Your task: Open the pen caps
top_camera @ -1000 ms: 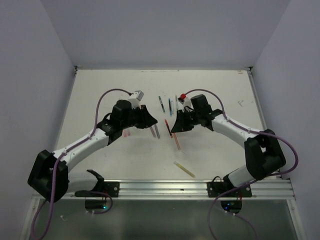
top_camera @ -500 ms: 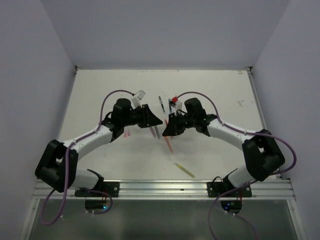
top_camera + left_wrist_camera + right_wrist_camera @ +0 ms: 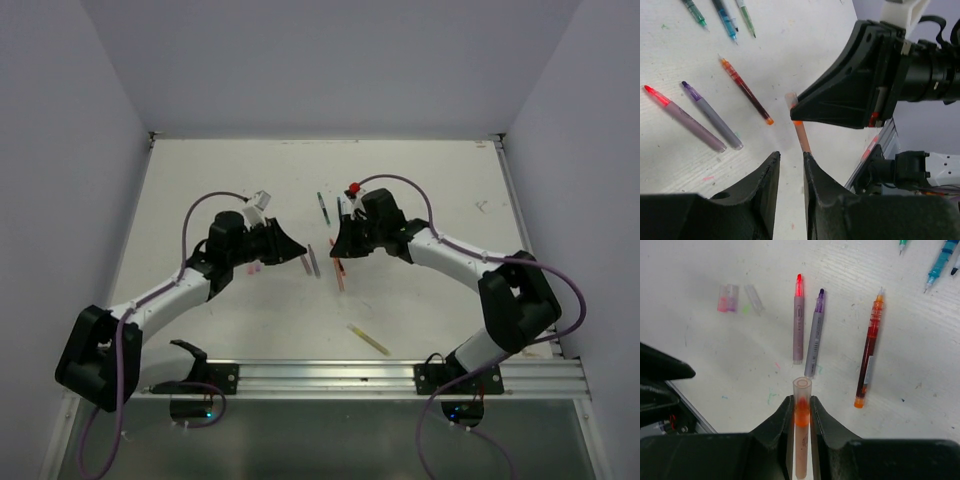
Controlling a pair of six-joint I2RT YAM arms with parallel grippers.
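Note:
The clear cap (image 3: 802,389) is for my right gripper to open, so my left gripper should next grab the orange pen's body toward its rear end.
My right gripper (image 3: 801,399) is shut on an orange pen (image 3: 801,440), gripping it by its clear cap (image 3: 802,389), which is on and sticks out past the fingertips. In the top view the right gripper (image 3: 337,245) holds this pen (image 3: 340,272) above the table's middle. My left gripper (image 3: 790,154) is slightly open and empty, its right finger (image 3: 812,170) touching or just in front of the pen's rear end (image 3: 802,137). In the top view the left gripper (image 3: 298,250) is a short way left of the right one. Loose caps (image 3: 727,291) lie on the table.
A red-tipped grey pen (image 3: 798,325), a purple pen (image 3: 814,335) and a dark red pen (image 3: 869,350) lie uncapped below the grippers. Teal and blue pens (image 3: 322,208) lie farther back. A yellow pen (image 3: 368,338) lies near the front rail (image 3: 320,375).
My left gripper has drawn back to the left, away from the right gripper. The right gripper has shifted slightly toward the back, still holding the orange pen.

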